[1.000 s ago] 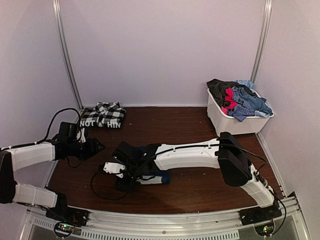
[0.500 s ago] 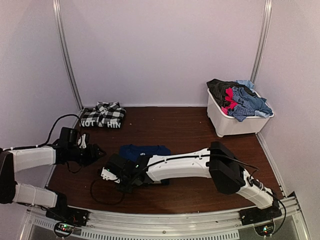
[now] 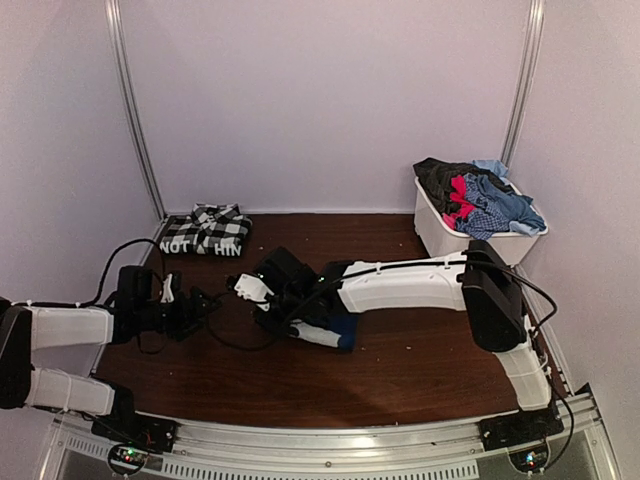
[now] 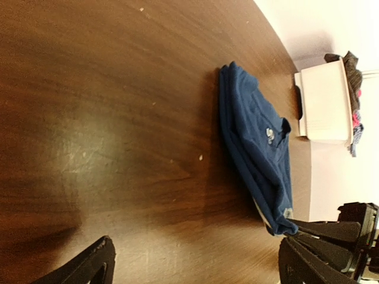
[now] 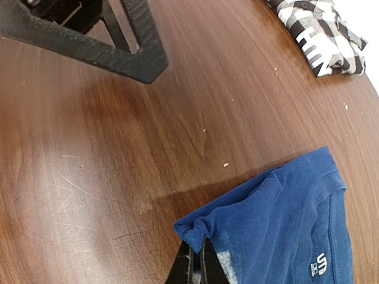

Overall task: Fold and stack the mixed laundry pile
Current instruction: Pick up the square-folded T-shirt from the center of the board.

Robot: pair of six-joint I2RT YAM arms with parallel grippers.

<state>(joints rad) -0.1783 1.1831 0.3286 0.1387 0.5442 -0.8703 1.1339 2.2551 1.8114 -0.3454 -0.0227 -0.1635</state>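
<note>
Next, my left gripper grabs its folded side edge (image 4: 251,177) beside the lifted corner to stack the navy garment (image 4: 254,136), still folded, on the checked shirt.
A folded navy blue garment (image 3: 335,330) (image 4: 254,136) (image 5: 284,225) lies mid-table, one corner lifted. My right gripper (image 3: 292,320) (image 5: 198,257) is shut on that corner, its black fingertips pinching the bunched fabric. To its left, low over bare wood, my left gripper (image 3: 205,305) (image 4: 198,266) stands wide open with nothing between its fingers. The black-and-white checked shirt (image 3: 205,230) (image 5: 320,29) with white lettering lies folded at the back left. The rest of the mixed laundry pile (image 3: 478,195) is heaped in the white bin.
The white plastic bin (image 3: 470,248) (image 4: 323,100) stands at the back right, against the wall. Black cables trail from both wrists over the wood between the arms. Walls close in the left, back and right sides.
The right gripper has closed on the navy garment's corner and moved it up and toward the back. The left gripper has opened wide and shifted slightly right.
</note>
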